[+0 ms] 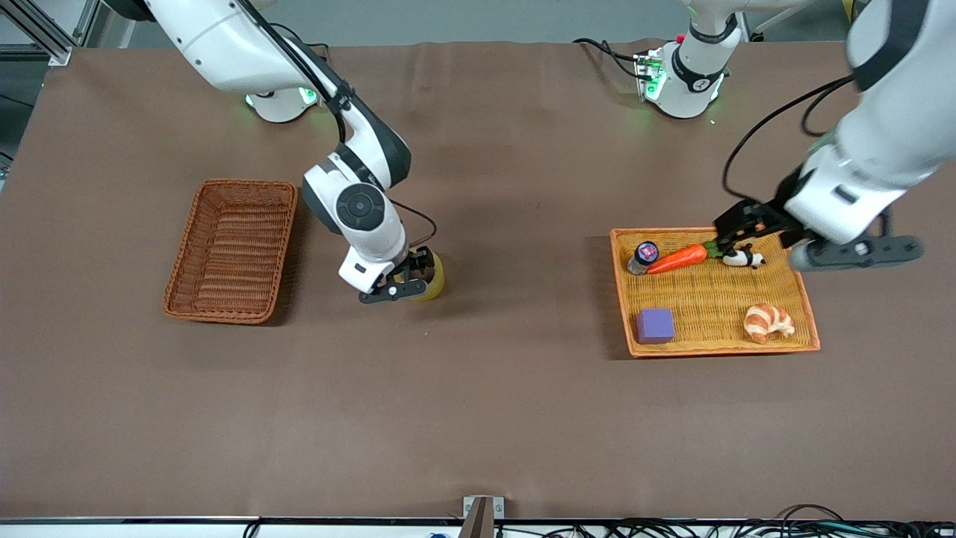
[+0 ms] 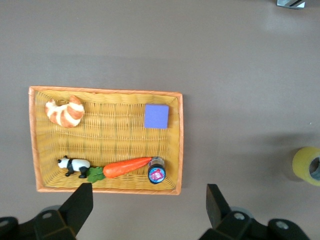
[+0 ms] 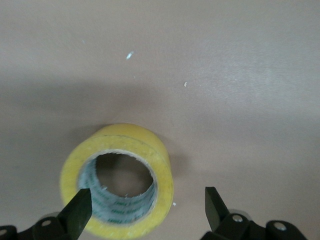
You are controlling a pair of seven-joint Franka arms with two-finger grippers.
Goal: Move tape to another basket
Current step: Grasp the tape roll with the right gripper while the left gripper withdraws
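The tape is a wide roll with an open core [image 3: 125, 176], so I will next grab it with my right gripper by the narrow ring side [image 3: 163, 192], one finger inside.
The tape [image 1: 435, 275], a yellowish roll with a grey core, rests on the brown table between the two baskets. My right gripper [image 1: 402, 288] is low at it, open. In the right wrist view the tape [image 3: 117, 180] lies mostly between the spread fingers, one fingertip [image 3: 79, 212] in front of its rim, and it is not gripped. The reddish-brown basket [image 1: 231, 250] sits empty toward the right arm's end. My left gripper [image 1: 732, 235] is open and empty, hovering over the orange-yellow tray's edge farthest from the front camera. The left wrist view shows the tape [image 2: 307, 165] at its border.
The orange-yellow tray [image 1: 624, 299] toward the left arm's end holds a carrot [image 1: 676, 258], a panda figure [image 1: 743, 258], a small blue-capped bottle [image 1: 644, 255], a purple cube [image 1: 655, 326] and a croissant [image 1: 768, 322]. The left wrist view shows the tray [image 2: 115, 145] too.
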